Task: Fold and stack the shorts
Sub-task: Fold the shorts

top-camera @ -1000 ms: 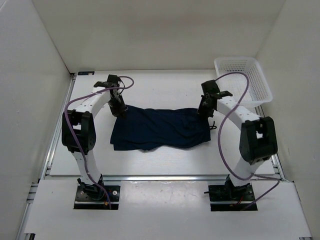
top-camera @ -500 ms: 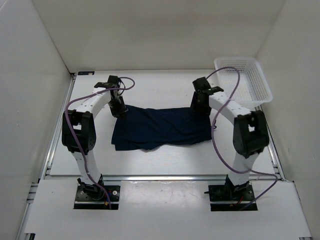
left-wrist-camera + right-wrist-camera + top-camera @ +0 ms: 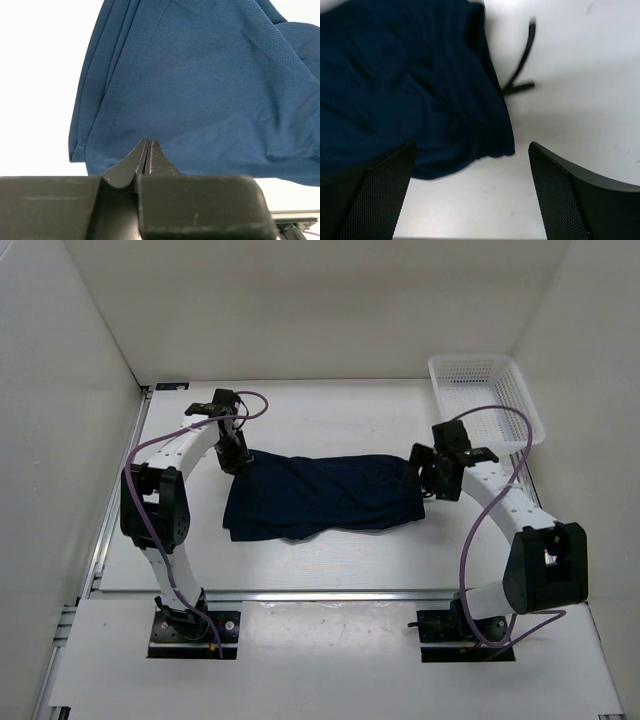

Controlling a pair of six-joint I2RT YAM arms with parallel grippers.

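My right gripper is going to grab the shorts [image 3: 320,495] next by the gathered edge near the drawstring, to fold that end of the shorts over the rest.
The dark navy shorts [image 3: 320,495] lie spread flat across the middle of the table, folded lengthwise. My left gripper [image 3: 238,462] sits at their far left corner. In the left wrist view its jaws [image 3: 146,142] are pressed together above the shorts [image 3: 200,90], holding nothing. My right gripper [image 3: 427,473] hovers just off the shorts' right end, open. In the right wrist view its gripper [image 3: 470,147] has bare table between its fingers. The shorts' gathered edge [image 3: 395,90] and thin dark drawstring [image 3: 522,65] lie just beyond the tips.
A white mesh basket [image 3: 485,400] stands at the back right corner, beyond my right arm. White walls close in the table on three sides. A purple cable loops above each arm.
My right gripper has opened and let go of the shorts' far right corner, then moved right and nearer. The left gripper has stayed shut at the left corner.
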